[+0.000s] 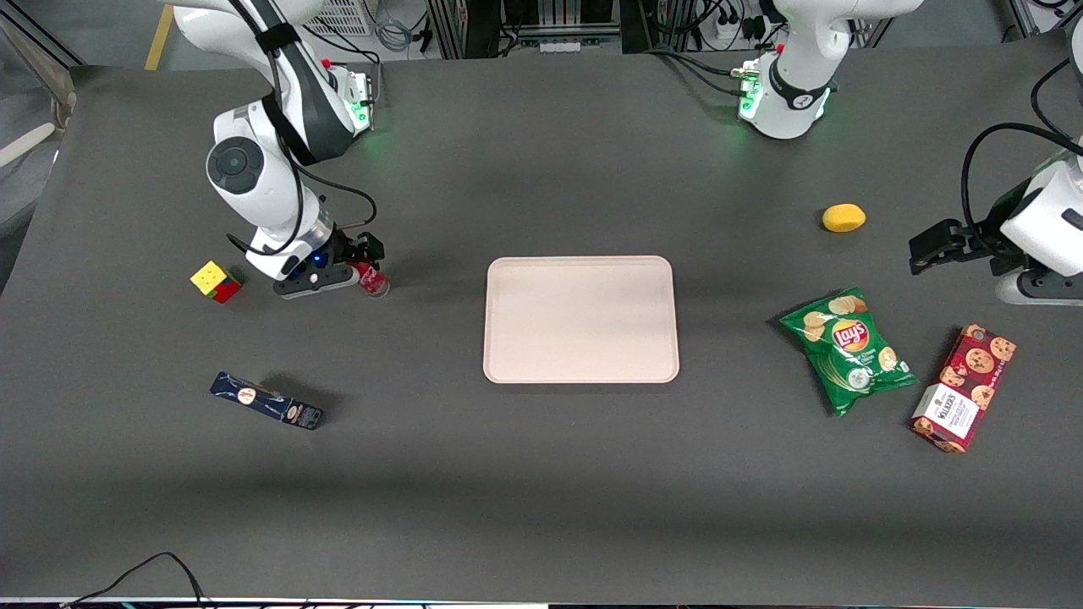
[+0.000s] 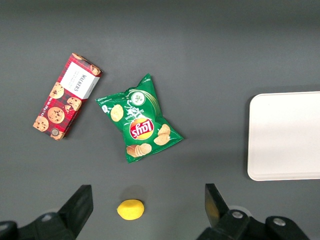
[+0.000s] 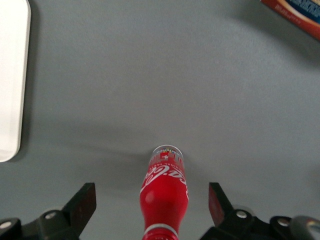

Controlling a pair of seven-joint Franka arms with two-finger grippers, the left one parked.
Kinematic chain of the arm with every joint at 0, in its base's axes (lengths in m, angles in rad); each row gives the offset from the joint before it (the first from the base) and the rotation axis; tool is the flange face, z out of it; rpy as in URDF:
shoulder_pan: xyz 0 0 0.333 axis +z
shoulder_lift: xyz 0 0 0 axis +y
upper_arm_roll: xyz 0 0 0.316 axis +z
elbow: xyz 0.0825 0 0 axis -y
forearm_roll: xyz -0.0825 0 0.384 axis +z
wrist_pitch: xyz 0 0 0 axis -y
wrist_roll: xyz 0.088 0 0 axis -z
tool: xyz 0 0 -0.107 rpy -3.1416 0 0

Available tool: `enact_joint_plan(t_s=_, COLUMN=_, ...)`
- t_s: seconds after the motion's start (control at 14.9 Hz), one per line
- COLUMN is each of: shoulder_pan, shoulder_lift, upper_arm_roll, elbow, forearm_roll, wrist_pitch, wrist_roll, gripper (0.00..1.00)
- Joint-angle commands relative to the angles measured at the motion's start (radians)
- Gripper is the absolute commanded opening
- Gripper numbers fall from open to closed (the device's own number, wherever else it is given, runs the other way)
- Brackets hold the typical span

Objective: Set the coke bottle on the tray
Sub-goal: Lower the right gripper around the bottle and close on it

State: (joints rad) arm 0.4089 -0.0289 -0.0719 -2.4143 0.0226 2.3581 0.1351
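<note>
My right gripper should next take the bottle by its neck below the cap [image 3: 161, 217], so that it can put the coke bottle on the tray [image 3: 11, 80].
The coke bottle [image 1: 371, 280] is small and red with white lettering, and it stands on the dark table toward the working arm's end, beside the tray [image 1: 581, 319]. My right gripper [image 1: 365, 263] is lowered over the bottle and is open. In the right wrist view the bottle [image 3: 165, 185] sits between the gripper [image 3: 151, 202], with a wide gap to each black finger [image 3: 84, 201], so neither touches it. The pale pink-beige tray lies flat in the table's middle with nothing on it, and one edge of the tray [image 3: 10, 75] shows in the wrist view.
A coloured cube [image 1: 216, 281] sits close beside the gripper. A dark blue box [image 1: 266, 400] lies nearer the front camera. A lemon [image 1: 843, 217], a green chips bag [image 1: 849, 347] and a cookie box [image 1: 964, 387] lie toward the parked arm's end.
</note>
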Motion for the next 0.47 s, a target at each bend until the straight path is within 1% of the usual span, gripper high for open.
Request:
enact_joint_plan(t_s=0.0, shoulder_pan=0.005, shoulder_lift=-0.043, upper_arm_roll=0.001, elbow=-0.063, forearm_roll=-0.004, wrist_pitch=0.036, wrist_roll=0.011, gripper=1.0)
enact_joint_plan(t_s=0.4, shoulder_pan=0.005, shoulder_lift=-0.043, upper_arm_roll=0.001, elbow=-0.097, forearm_roll=-0.006, wrist_pitch=0.035, wrist_roll=0.011, gripper=1.0)
